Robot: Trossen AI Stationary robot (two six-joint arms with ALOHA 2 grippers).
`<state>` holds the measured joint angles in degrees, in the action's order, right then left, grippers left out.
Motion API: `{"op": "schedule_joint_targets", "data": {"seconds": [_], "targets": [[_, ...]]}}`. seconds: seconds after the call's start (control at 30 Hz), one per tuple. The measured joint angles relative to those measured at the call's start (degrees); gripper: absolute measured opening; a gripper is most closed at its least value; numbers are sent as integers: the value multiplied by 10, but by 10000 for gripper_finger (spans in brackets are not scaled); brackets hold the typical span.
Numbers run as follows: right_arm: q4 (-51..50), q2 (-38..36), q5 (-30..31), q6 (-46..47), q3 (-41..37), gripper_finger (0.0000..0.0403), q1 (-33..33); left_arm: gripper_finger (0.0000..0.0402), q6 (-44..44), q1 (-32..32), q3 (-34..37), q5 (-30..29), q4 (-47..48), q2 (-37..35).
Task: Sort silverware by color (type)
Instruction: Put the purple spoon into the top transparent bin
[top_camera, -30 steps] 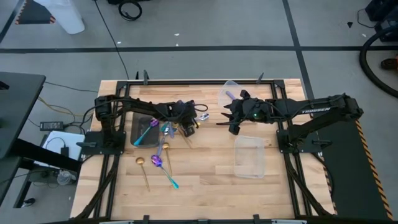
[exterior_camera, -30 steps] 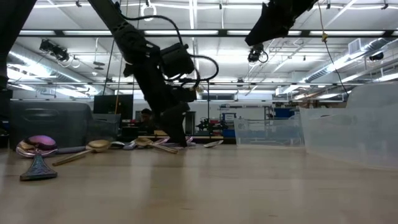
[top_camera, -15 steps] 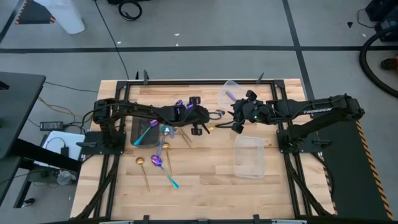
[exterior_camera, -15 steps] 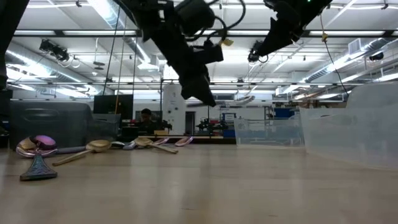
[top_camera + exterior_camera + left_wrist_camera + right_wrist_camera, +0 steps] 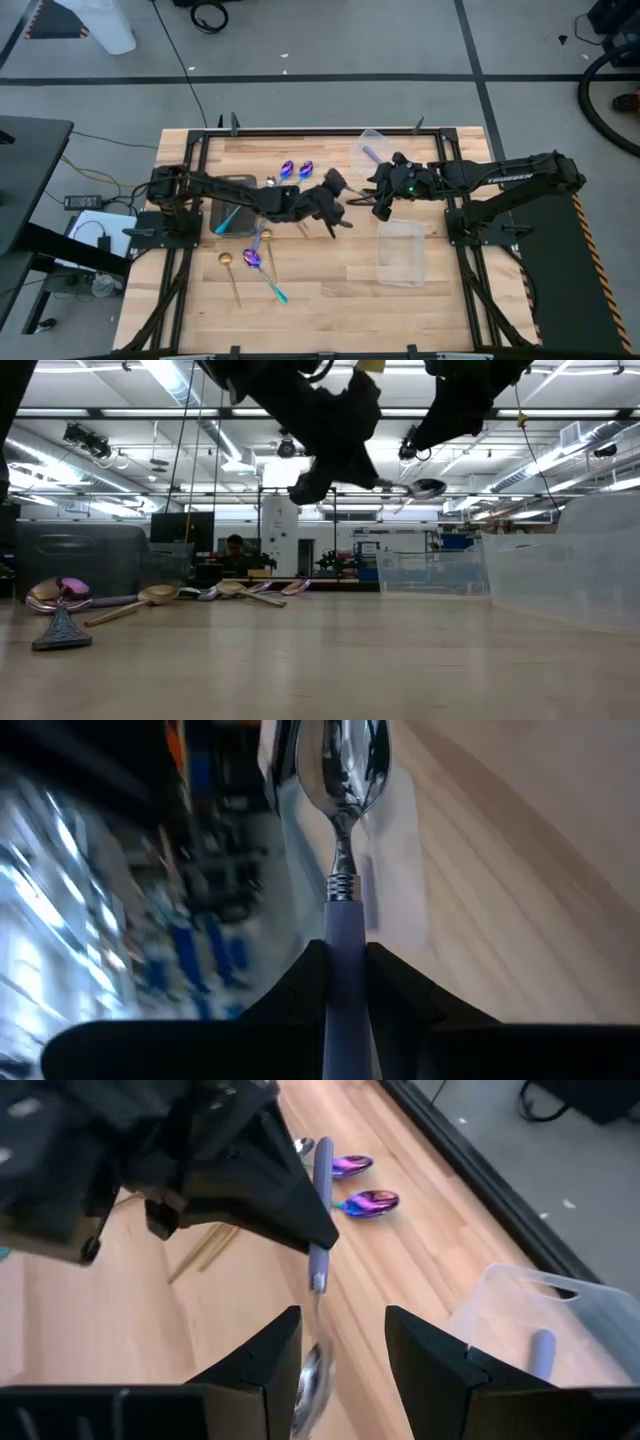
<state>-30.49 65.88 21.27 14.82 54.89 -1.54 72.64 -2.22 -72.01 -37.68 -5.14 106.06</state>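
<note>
Next, my right gripper grips the silver spoon by its neck (image 5: 319, 1312) beside the lilac handle to sort it into the clear container (image 5: 545, 1330) with its match.
My left gripper (image 5: 338, 203) hangs above the table's middle, shut on a silver spoon with a lilac handle (image 5: 343, 840). The spoon's bowl (image 5: 424, 488) points toward the table's right edge. It reaches in between the open fingers of my right gripper (image 5: 340, 1350), close to one finger; I cannot tell whether it touches. Two purple-blue spoons (image 5: 296, 168) lie flat on the table's far side. A gold spoon (image 5: 230, 268) and a purple spoon with a teal handle (image 5: 262, 270) lie on the table nearer the front edge. My left gripper pinches the spoon's lilac handle (image 5: 342, 945) between its two fingers. The handle runs straight out along the fingers, bowl foremost. The fingers come roughly level from the table's left. The spoon is lifted clear of the table and held about level.
A dark tray (image 5: 240, 187) at the left holds a teal-handled spoon (image 5: 228, 217). A clear container (image 5: 372, 148) at the far side holds a lilac-handled spoon (image 5: 540, 1348). A second clear container (image 5: 402, 250) stands at the near right. Bare wood lies in the near middle.
My left gripper has risen from the table beside the tray and moved toward the table's right edge, up to my right gripper, rolling its wrist on the way. The lilac-handled spoon has come up with it, lifted clear of the table.
</note>
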Motion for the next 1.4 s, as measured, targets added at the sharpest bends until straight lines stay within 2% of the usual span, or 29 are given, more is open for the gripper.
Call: {"op": "schedule_joint_targets", "data": {"seconds": [0.2,0.37,0.57,0.77,0.97,1.13,1.4], "targets": [[0,36,-4,-13,0,155,0,56,132,-13,0,0,-66,0],[23,53,-7,-37,0,155,1,56,192,-12,0,0,-75,0],[48,53,-47,-43,0,154,9,57,244,-12,0,17,-87,0],[48,54,-42,-44,0,132,10,57,298,-12,0,18,-138,0],[49,54,-20,-45,0,87,10,57,299,-12,0,19,-152,-1],[47,54,-28,-47,0,36,16,68,269,-12,0,17,-151,-1],[38,54,-48,-43,0,36,22,134,233,-13,0,21,-153,-1]]}}
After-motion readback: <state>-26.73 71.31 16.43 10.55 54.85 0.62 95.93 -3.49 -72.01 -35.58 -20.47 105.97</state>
